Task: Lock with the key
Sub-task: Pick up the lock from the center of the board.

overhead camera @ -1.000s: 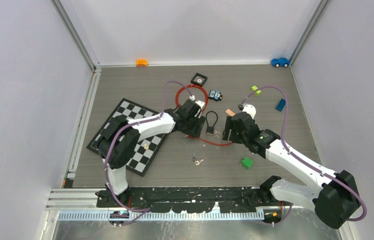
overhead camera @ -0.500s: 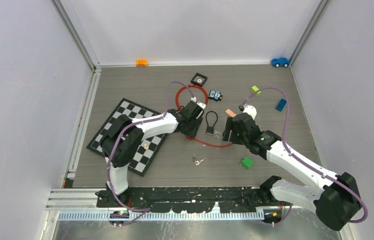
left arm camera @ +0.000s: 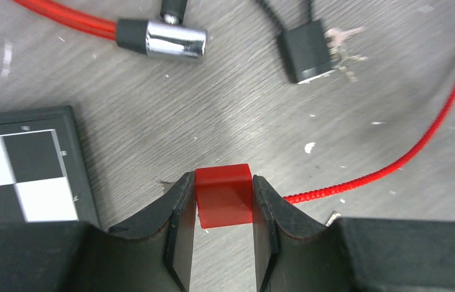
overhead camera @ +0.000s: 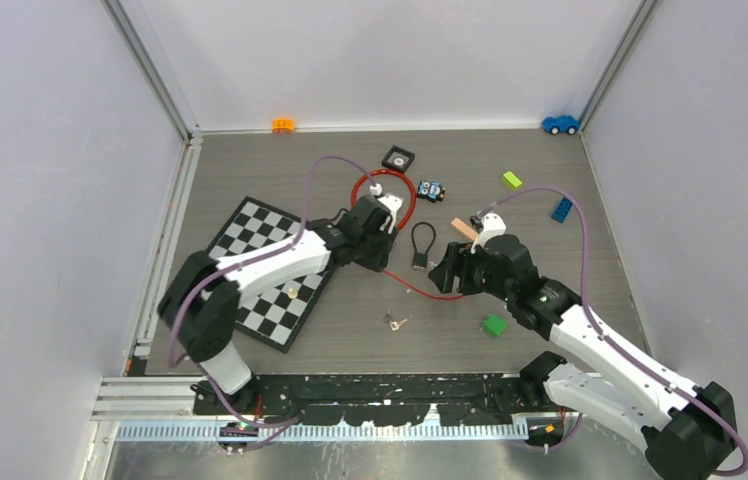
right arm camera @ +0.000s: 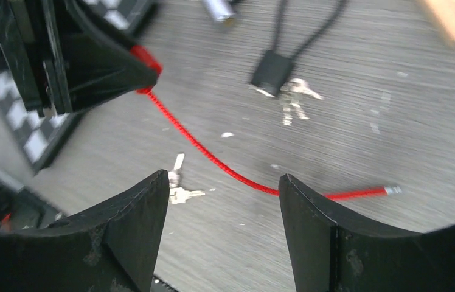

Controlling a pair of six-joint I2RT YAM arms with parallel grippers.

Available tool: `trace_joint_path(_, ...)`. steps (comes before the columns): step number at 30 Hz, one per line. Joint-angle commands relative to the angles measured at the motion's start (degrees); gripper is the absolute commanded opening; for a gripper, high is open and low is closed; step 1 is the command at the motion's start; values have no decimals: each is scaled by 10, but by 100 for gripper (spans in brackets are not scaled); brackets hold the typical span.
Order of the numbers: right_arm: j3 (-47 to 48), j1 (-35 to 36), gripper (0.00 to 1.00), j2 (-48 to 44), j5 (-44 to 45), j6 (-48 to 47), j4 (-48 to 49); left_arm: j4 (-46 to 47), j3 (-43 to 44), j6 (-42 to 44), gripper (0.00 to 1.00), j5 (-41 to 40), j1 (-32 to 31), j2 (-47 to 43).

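I need to grab the thin red cable near the lock body with my right gripper next, which leaves the lock body free to re-grip for locking.
My left gripper is shut on a small red lock body, just above the table. A thin red cable trails from it to the right, seen from above as a red cable on the table. In the top view the left gripper sits next to the chessboard's corner. A loose key pair lies near the front, also the keys by my right fingers. My right gripper hangs open and empty over the cable; from above the right gripper is right of a small black padlock.
A chessboard lies to the left. A thick red cable loop with a silver end lies behind. The black padlock has keys attached. A green block, wooden block, toy car and blue brick are scattered about.
My left gripper has closed on the red lock body and its arm has lifted. My right gripper has shifted a little left and toward the front, staying open.
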Motion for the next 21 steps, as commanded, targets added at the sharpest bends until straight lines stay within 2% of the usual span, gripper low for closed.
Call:
trace_joint_path(1, -28, -1, 71, -41, -175, -24, 166, 38, -17, 28, 0, 33, 1, -115)
trace_joint_path(6, 3, 4, 71, -13, -265, -50, 183, 37, -38, 66, 0, 89, 1, -192)
trace_joint_path(11, 21, 19, 69, 6, -276, -94, 200, 18, -37, 86, 0, 129, 2, -239)
trace_joint_path(21, 37, 56, 66, 65, -316, -56, 282, 10, -37, 89, 0, 132, 1, -257)
